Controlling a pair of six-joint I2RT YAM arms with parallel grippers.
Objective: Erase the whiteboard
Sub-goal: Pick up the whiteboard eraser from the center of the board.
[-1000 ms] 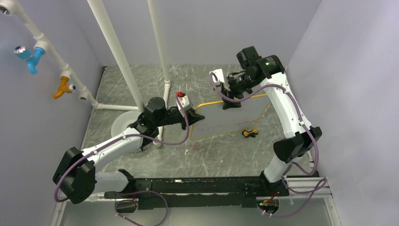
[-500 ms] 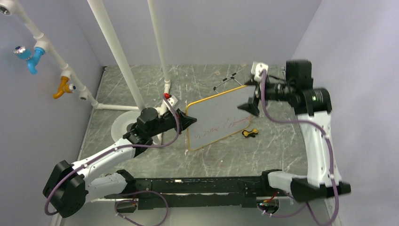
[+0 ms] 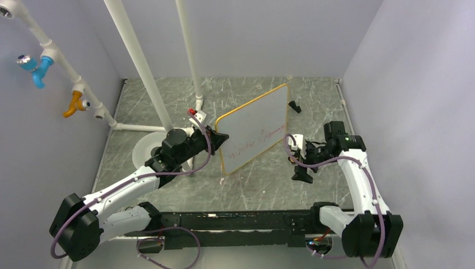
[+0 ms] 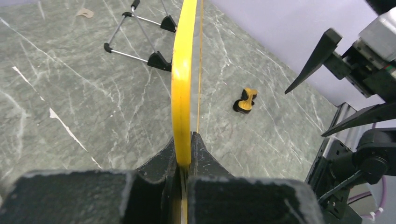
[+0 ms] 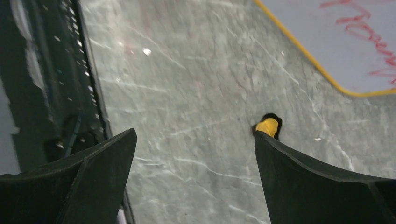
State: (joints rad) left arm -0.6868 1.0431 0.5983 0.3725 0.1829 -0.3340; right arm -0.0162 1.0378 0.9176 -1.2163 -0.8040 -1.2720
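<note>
My right gripper pinches the yellow-and-black piece by its yellow middle (image 3: 292, 159) (image 5: 268, 127) next, which leaves the black side free to erase.
The whiteboard (image 3: 255, 128), white with a yellow-orange frame and red scrawl, stands tilted up off the table. My left gripper (image 3: 218, 138) is shut on its near-left frame edge. In the left wrist view the frame (image 4: 183, 70) runs edge-on out of the left gripper (image 4: 183, 140). My right gripper (image 3: 298, 168) hangs open low over the table, right of the board and apart from it. In the right wrist view the right gripper (image 5: 194, 135) holds nothing, and the board's corner with red writing (image 5: 369, 42) shows at top right.
A small yellow-and-black piece (image 4: 245, 99) lies on the table, just past my right finger (image 5: 268, 126). A wire stand with black feet (image 4: 140, 39) lies beyond the board. White pipes (image 3: 145, 73) and a white disc (image 3: 144, 148) stand at the left. A black rail (image 3: 224, 221) lines the near edge.
The right gripper opened, let go of the board's far edge and swung down to the near right. The left gripper moved across and swung the board round.
</note>
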